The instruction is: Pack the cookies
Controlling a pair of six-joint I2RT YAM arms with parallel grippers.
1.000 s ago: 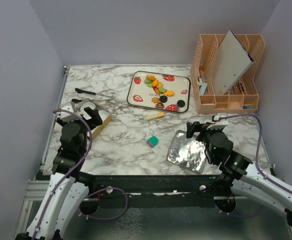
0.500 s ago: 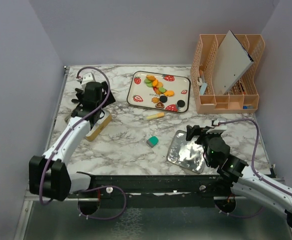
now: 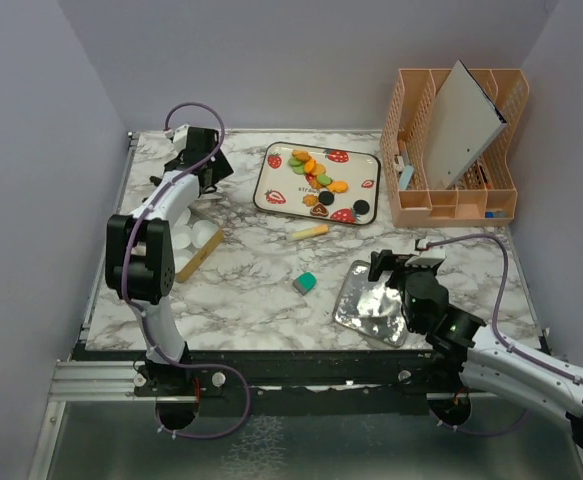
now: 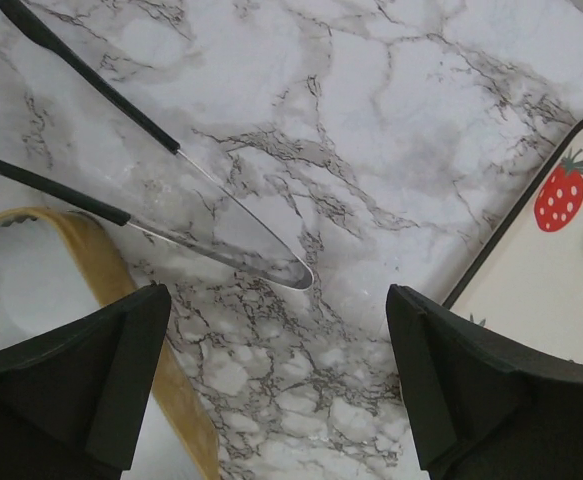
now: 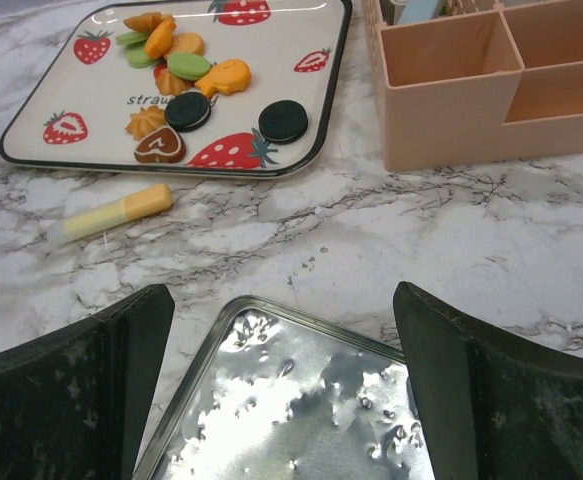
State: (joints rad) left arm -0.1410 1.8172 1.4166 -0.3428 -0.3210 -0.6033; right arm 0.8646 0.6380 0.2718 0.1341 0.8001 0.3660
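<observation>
My left gripper grabs the tongs by a thin metal arm [image 3: 209,196] [image 4: 211,252] next, which leaves the black tips of the tongs free to pinch cookies.
Several cookies [image 3: 316,180], orange, green, brown and black, lie on a white strawberry-print tray [image 3: 271,178] at the back middle. My left gripper [image 3: 211,172] hangs open just left of that tray, over bare marble beyond the tip of metal tongs [image 4: 221,230]; nothing sits between its fingers. The tray's edge [image 4: 541,290] shows at the right of the left wrist view. My right gripper [image 5: 281,390] is open and empty above the far edge of a silver tin [image 5: 301,400]. In its view the cookies [image 5: 186,85] lie well ahead.
A wood-rimmed box with white cups [image 3: 196,245] sits at the left, beside the tongs [image 3: 176,183]. A yellow stick [image 3: 309,232] and a teal block [image 3: 305,283] lie mid-table. A peach organizer [image 3: 456,190] with a grey board stands at the back right.
The left arm has swung from the near left up to the back, over the tongs beside the tray. The right arm has shifted slightly left and stayed open.
</observation>
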